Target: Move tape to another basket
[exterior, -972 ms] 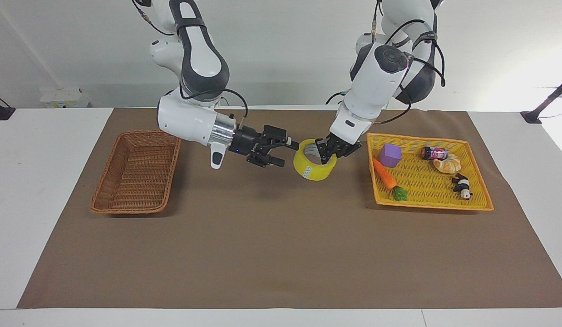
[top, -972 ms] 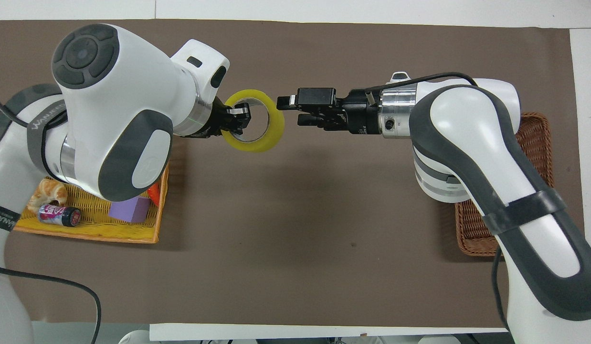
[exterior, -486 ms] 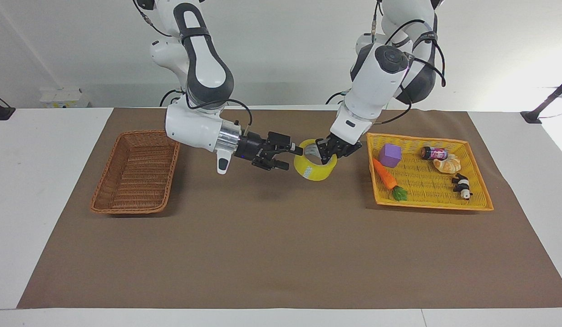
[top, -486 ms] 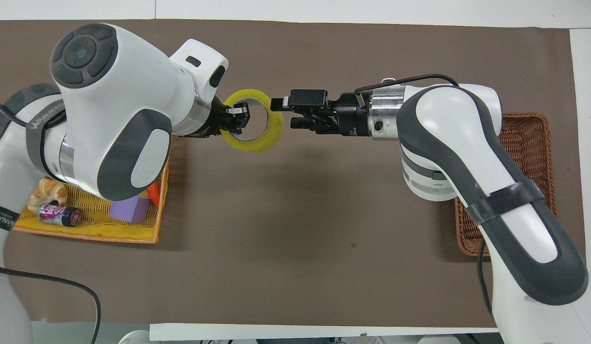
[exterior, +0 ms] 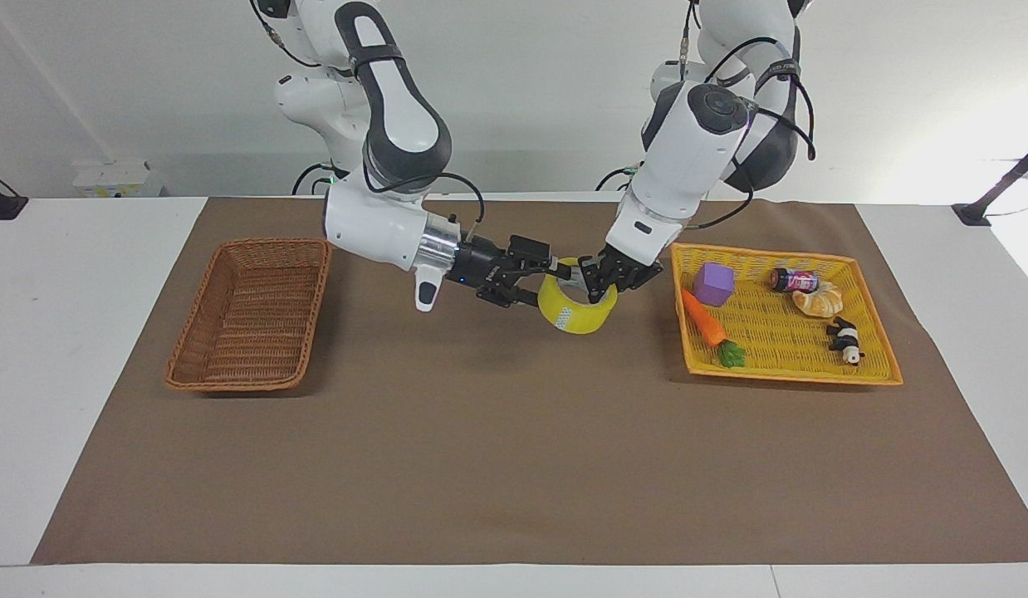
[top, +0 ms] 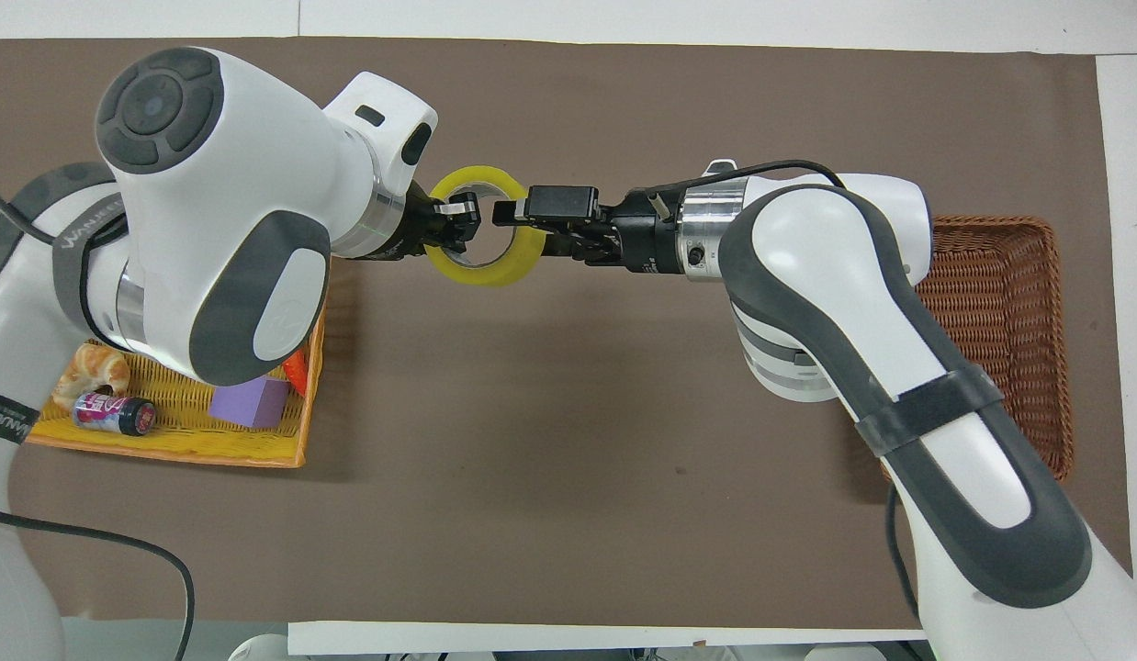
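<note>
My right gripper is to move the yellow tape into the wicker basket (top: 991, 303), so it should grab the tape by its ring side (top: 527, 244) next.
The yellow tape (exterior: 577, 309) hangs tilted a little above the brown mat, between the wicker basket (exterior: 248, 311) and the yellow tray (exterior: 792, 375). My left gripper (exterior: 599, 284) is shut on the tape's wall on the side toward the tray. My right gripper (exterior: 551, 284) is open, with one finger over the tape's hole and the other outside its wall. In the overhead view the tape (top: 481, 273) sits between the left gripper (top: 458, 225) and the right gripper (top: 509, 220). The basket (top: 991, 303) is empty.
The yellow tray holds a purple cube (exterior: 713, 284), a carrot (exterior: 703, 319), a small can (exterior: 795, 280), a croissant (exterior: 819, 299) and a panda toy (exterior: 846, 340). It also shows in the overhead view (top: 164, 445). A brown mat covers the table.
My right gripper has moved toward the tape and now has its open fingers around the tape's wall. My left gripper has kept hold of the tape and hardly moved.
</note>
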Controlling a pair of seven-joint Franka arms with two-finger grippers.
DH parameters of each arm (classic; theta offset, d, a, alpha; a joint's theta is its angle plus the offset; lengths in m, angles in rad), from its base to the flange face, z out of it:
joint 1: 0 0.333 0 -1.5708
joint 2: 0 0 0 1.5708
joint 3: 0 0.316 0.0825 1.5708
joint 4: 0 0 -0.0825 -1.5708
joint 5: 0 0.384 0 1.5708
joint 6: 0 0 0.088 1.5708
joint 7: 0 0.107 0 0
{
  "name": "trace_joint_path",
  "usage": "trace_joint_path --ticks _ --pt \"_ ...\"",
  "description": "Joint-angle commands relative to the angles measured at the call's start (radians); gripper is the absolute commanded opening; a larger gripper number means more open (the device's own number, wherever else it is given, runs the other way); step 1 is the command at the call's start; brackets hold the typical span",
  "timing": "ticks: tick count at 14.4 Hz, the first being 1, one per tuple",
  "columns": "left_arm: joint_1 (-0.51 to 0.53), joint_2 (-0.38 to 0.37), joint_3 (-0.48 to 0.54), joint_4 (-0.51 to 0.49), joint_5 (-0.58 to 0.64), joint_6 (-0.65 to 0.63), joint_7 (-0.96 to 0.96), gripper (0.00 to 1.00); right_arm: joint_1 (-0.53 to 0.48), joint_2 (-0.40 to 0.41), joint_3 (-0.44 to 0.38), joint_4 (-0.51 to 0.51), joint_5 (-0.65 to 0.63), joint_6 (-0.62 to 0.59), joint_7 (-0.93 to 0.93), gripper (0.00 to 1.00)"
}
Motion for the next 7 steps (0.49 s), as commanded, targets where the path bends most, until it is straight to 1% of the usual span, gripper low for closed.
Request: trace_joint_path --ticks 1,2,3,4,5,6,7 --pt "0.01 -0.032 -0.001 -0.035 -0.018 0.023 0.017 0.0 -0.002 0.007 -0.003 0.007 0.012 0.005 -0.018 0.92" --pt "0.01 -0.032 -0.001 -0.035 -0.018 0.023 0.017 0.0 -0.004 0.007 -0.003 0.006 0.012 0.004 -0.019 0.9" --pt "0.01 -0.032 -0.001 -0.035 -0.018 0.024 0.017 0.0 -0.004 0.007 -0.003 0.006 0.009 0.004 -0.022 0.85" --pt "0.01 -0.032 -0.001 -0.034 -0.018 0.026 0.017 0.0 -0.002 0.007 -0.003 0.006 0.009 0.005 -0.025 0.79" --pt "0.01 -0.032 -0.001 -0.034 -0.018 0.027 0.017 0.0 -0.002 0.007 -0.003 0.006 0.009 0.005 -0.03 0.7" --pt "0.01 -0.032 -0.001 -0.035 -0.018 0.028 0.017 0.0 -0.004 0.007 -0.003 0.004 0.009 0.004 -0.035 0.53" --pt "0.01 -0.032 -0.001 -0.035 -0.018 0.026 0.017 0.0 -0.004 0.007 -0.003 0.004 0.009 0.002 -0.035 0.33"
